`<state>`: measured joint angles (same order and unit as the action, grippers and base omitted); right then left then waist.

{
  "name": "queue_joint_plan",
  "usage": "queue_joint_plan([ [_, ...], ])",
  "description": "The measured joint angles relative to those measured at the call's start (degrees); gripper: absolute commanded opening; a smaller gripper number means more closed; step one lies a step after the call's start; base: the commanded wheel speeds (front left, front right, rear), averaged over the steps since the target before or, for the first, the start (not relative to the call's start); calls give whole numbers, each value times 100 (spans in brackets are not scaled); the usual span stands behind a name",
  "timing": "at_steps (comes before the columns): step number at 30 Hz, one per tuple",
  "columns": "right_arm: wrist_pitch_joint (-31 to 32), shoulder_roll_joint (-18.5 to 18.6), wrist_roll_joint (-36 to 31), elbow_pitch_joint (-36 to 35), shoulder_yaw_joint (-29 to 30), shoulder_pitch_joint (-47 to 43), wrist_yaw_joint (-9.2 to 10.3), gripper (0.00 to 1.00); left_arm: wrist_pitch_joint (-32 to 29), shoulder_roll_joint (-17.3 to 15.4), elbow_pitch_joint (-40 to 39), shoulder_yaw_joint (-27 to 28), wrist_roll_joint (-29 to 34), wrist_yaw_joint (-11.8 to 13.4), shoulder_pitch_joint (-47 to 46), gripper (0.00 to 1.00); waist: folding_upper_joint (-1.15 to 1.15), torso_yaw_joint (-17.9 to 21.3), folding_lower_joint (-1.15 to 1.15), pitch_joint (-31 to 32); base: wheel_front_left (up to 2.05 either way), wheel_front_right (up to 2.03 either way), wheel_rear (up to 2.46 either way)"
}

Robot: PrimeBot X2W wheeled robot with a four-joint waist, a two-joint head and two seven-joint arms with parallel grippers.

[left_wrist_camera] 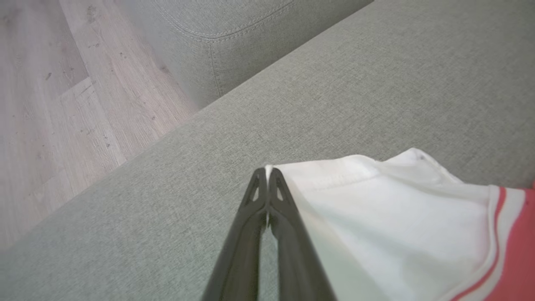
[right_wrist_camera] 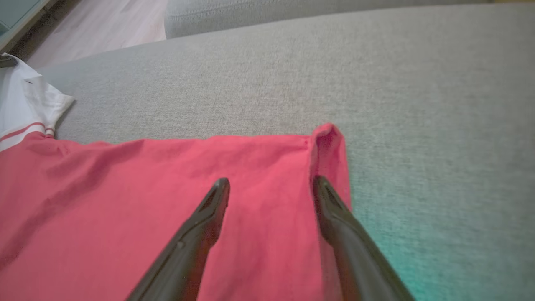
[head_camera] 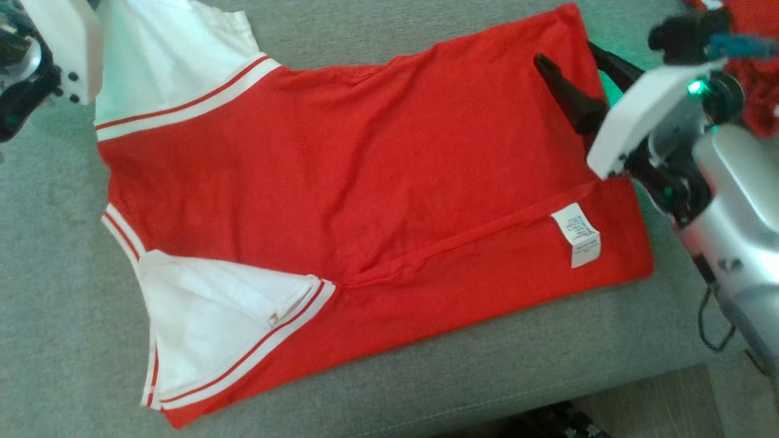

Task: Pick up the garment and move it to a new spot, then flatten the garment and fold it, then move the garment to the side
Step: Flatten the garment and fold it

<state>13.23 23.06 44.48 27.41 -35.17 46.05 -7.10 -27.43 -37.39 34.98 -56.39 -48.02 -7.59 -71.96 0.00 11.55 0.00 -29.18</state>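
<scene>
My right gripper grabs the red garment by its hem corner [head_camera: 573, 16] next, to fold it over toward its white care label [head_camera: 577, 234].
A red garment [head_camera: 365, 182] with white, red-striped sleeves lies spread on the grey cushion [head_camera: 55, 304], with a white care label [head_camera: 577, 234] near its right edge. My left gripper [left_wrist_camera: 267, 172] is shut on the edge of a white sleeve [left_wrist_camera: 397, 217], a sliver of cloth showing between its tips. In the head view its white wrist [head_camera: 61, 42] sits at the top left, by the far sleeve [head_camera: 164, 55]. My right gripper [head_camera: 565, 52] is open over the garment's far right corner. Its fingers straddle the red hem [right_wrist_camera: 330, 142], one finger [right_wrist_camera: 209, 217] over the cloth.
The cushion's edge drops to a wooden floor [left_wrist_camera: 62, 104] on the left, beside another grey cushion [left_wrist_camera: 234, 37]. More floor [head_camera: 657, 395] and a dark object [head_camera: 548, 423] show at the front. A second red fabric item [head_camera: 761, 61] lies at the far right.
</scene>
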Motion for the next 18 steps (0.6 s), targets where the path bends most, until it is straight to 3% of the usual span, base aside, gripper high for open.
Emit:
queue_joint_plan([
  [11, 350, -59, 653, 1060, -426, 1013, 0, 100, 192, 33, 24, -376, -201, -1, -320, 0, 0, -241, 0, -134, 0, 0, 0],
  [12, 349, -59, 711, 1118, -466, 1063, 0, 95, 222, 31, 37, -415, -211, -1, -341, 0, 0, -252, 0, -144, 0, 0, 0],
  [13, 348, -56, 758, 1182, -501, 1110, 0, 84, 236, 32, 43, -461, -231, -1, -364, 0, 0, -262, 0, -154, 0, 0, 0],
  [15, 328, -51, 827, 1295, -549, 1181, 0, 48, 259, 35, 58, -510, -278, -1, -418, 0, 0, -282, 0, -172, 0, 0, 0],
  [16, 287, -44, 867, 1357, -572, 1222, 0, 40, 300, 35, 70, -524, -296, -1, -440, 0, 0, -292, 0, -182, 0, 0, 0],
  [18, 189, -26, 1002, 1490, -649, 1315, 0, 35, 361, 36, 94, -632, -345, -1, -505, 0, 0, -316, 0, -212, 0, 0, 0],
])
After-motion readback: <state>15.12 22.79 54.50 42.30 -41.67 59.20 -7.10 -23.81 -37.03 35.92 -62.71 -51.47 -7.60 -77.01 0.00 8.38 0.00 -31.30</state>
